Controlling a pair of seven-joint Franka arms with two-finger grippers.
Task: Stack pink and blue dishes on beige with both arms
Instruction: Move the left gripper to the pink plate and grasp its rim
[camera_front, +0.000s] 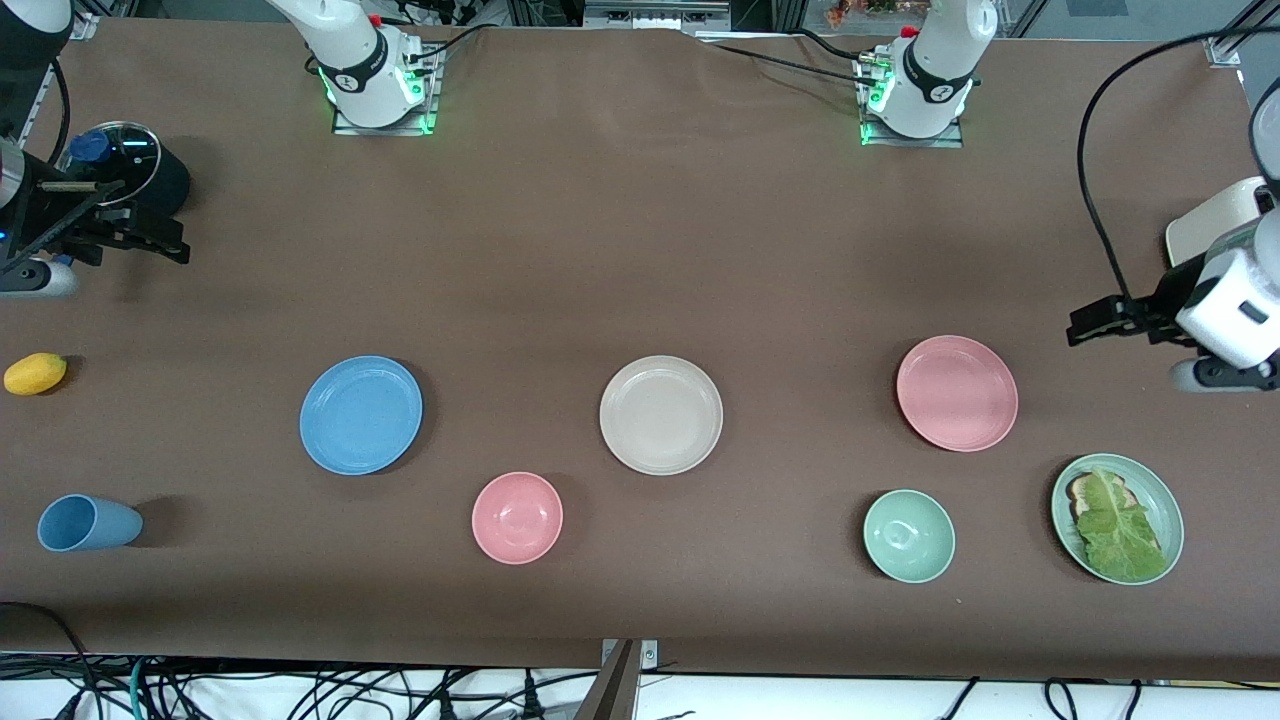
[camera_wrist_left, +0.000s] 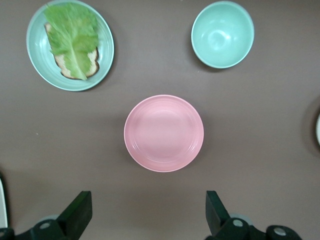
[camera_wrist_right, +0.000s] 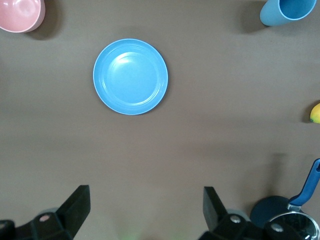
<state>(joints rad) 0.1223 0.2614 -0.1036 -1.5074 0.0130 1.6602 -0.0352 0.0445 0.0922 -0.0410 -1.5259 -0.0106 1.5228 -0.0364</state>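
Observation:
Next, my left gripper grabs the pink plate by its rim (camera_front: 1005, 366) and stacks it on the beige plate (camera_front: 661, 414).
Three equally wide plates lie in a row on the brown table. The beige plate (camera_front: 661, 414) is in the middle, the blue plate (camera_front: 361, 414) (camera_wrist_right: 130, 76) toward the right arm's end and the pink plate (camera_front: 957, 393) (camera_wrist_left: 164, 133) toward the left arm's end. My left gripper (camera_front: 1088, 326) (camera_wrist_left: 148, 201) hangs open and empty over bare table beside the pink plate. My right gripper (camera_front: 168, 240) (camera_wrist_right: 145, 199) hangs open and empty over the table next to a black pot, well apart from the blue plate.
A pink bowl (camera_front: 517, 517), a green bowl (camera_front: 909, 536) and a green plate with lettuce (camera_front: 1117, 518) lie nearer the camera. A blue cup (camera_front: 88, 523), a yellow fruit (camera_front: 35, 373) and a lidded pot (camera_front: 125, 170) sit at the right arm's end. A white toaster (camera_front: 1205, 228) is at the left arm's end.

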